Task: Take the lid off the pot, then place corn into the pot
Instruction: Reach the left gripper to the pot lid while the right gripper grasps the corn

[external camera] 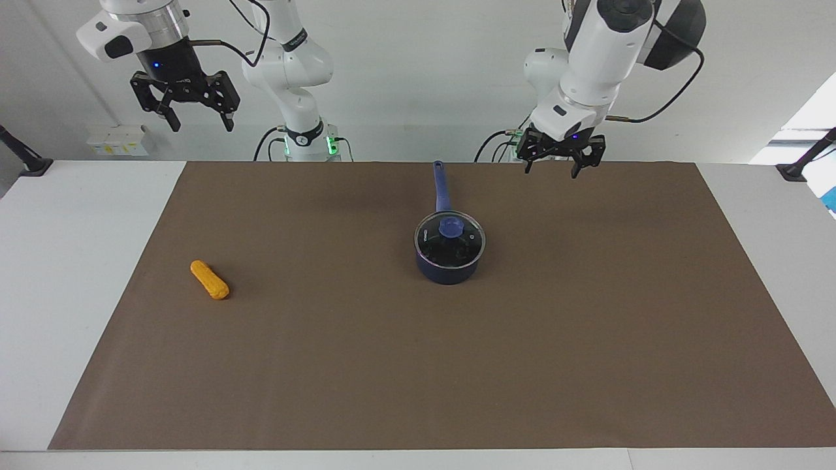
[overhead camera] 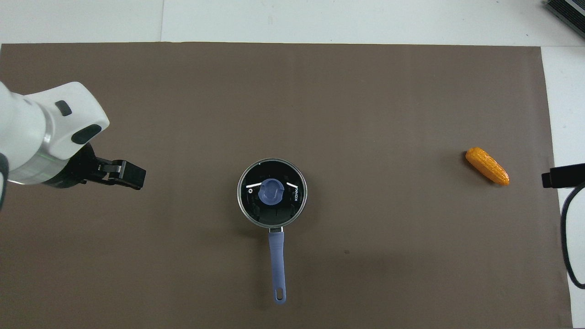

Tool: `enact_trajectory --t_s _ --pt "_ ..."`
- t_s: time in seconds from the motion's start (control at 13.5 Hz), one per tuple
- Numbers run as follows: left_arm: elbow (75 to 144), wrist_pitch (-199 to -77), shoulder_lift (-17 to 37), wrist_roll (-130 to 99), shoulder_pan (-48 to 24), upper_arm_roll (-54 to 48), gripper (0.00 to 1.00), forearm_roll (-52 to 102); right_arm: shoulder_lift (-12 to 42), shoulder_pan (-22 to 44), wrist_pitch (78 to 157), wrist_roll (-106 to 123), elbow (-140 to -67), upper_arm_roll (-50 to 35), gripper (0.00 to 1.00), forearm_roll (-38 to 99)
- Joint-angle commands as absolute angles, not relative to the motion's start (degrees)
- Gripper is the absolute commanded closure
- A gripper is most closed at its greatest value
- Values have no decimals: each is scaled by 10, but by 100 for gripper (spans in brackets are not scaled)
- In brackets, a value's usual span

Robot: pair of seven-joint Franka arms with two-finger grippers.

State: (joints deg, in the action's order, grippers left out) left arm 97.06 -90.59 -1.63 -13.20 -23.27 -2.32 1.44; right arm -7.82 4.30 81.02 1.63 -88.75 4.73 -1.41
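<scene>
The wide glass disc spreads across the whole pot, so my left gripper should next grab the lid by its narrow blue knob (overhead camera: 271,191).
The pot (external camera: 449,266) stands mid-mat with its long blue handle (external camera: 441,186) pointing toward the robots. The glass lid (external camera: 434,247) with its blue knob (external camera: 452,226) sits on it, and both also show in the overhead view: the pot's handle (overhead camera: 277,260) and the lid (overhead camera: 272,193). The corn (external camera: 209,279) lies on the mat toward the right arm's end, and it shows in the overhead view too (overhead camera: 487,165). My left gripper (external camera: 552,171) hangs open and empty high over the mat, off to the side of the pot's lid. My right gripper (external camera: 202,124) waits open and empty, high up.
A brown mat (external camera: 418,365) covers most of the white table (external camera: 65,261). Only the pot and the corn lie on it. Black clamp mounts (external camera: 26,163) stand at the table's corners near the robots.
</scene>
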Motion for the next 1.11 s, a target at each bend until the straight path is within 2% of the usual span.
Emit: enact_trajectory --t_s 0.0,0.15,0.45,0.67,1.04 --pt "1001 -959 -15 -182 -275 -14 0 9 -97 40 810 11 -901 37 0 -10" --pt "1001 -1001 15 -229 -303 -14 0 9 -91 38 822 18 -910 37 0 -10" --pt "997 -1094 89 -301 -347 -13 0 1 -72 32 908 53 -973 38 0 -9" --pt "998 -1147 125 -318 -359 -12 0 -1 -59 14 996 106 -1063 39 0 -10" --pt "1042 -1176 134 -318 -376 -14 0 -11 37 -6 1094 251 -1089 39 0 -10"
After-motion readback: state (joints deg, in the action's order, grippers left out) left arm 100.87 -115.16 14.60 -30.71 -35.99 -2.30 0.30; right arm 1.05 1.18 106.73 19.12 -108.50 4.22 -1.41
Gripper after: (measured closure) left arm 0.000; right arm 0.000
